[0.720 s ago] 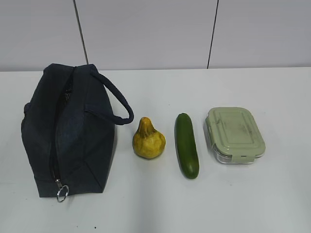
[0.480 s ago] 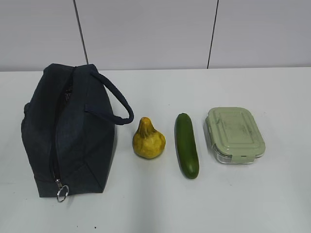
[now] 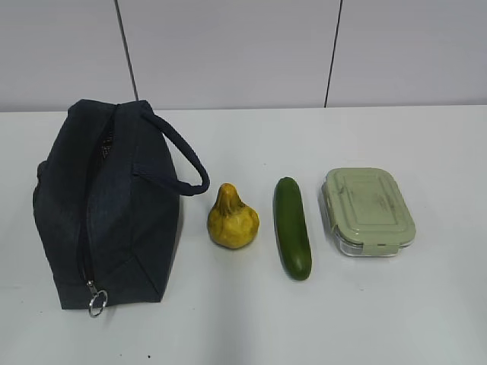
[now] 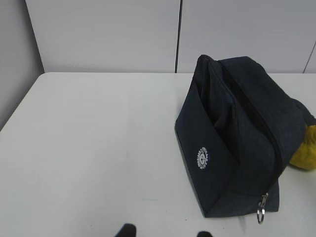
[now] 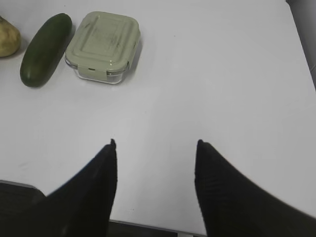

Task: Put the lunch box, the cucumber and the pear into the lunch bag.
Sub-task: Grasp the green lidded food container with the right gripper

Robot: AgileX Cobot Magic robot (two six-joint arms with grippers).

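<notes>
My right gripper grabs the lunch box by the edge on its right side next, to put the lunch box (image 3: 367, 210) into the bag (image 3: 106, 209).
The navy lunch bag (image 3: 106, 209) stands at the left of the white table, zip open, its ring pull (image 3: 97, 303) at the near end. To its right lie the yellow pear (image 3: 233, 219), the dark green cucumber (image 3: 292, 226) and the lunch box (image 3: 367, 210) with its sage-green lid. Neither arm shows in the exterior view. My left gripper (image 4: 164, 231) is open over bare table, left of the lunch bag (image 4: 237, 133). My right gripper (image 5: 155, 144) is open above bare table, well short of the lunch box (image 5: 103, 45) and cucumber (image 5: 45, 48).
The table (image 3: 251, 319) is white, backed by a grey panelled wall (image 3: 228, 53). Its right edge (image 5: 303, 49) shows in the right wrist view. A sliver of the pear (image 4: 305, 153) peeks from behind the bag in the left wrist view.
</notes>
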